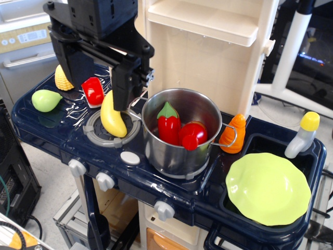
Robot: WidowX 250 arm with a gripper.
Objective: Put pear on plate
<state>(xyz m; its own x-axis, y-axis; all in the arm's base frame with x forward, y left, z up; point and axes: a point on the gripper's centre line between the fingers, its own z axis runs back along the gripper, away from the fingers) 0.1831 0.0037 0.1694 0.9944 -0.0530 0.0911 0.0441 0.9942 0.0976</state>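
Observation:
The pear should go on the lime plate [268,188], so the robot's gripper will next grab it by its narrow stem end [56,97].
The light-green pear [46,100] lies on the far left of the dark blue toy stove top. The lime yellow-green plate [268,188] rests tilted in the sink at the right. My black gripper [99,78] hangs over the back left of the stove, to the right of the pear and apart from it. Its jaws stand wide apart and hold nothing. One finger [125,86] is beside the yellow banana [113,115]. A red toy piece [93,91] lies below the gap between the fingers.
Yellow corn [63,78] lies behind the pear. A steel pot [182,130] with red toy vegetables stands mid-stove, between the pear and the plate. An orange carrot [234,133] and a yellow-capped bottle [303,134] stand near the sink. A cream shelf unit [208,31] rises behind.

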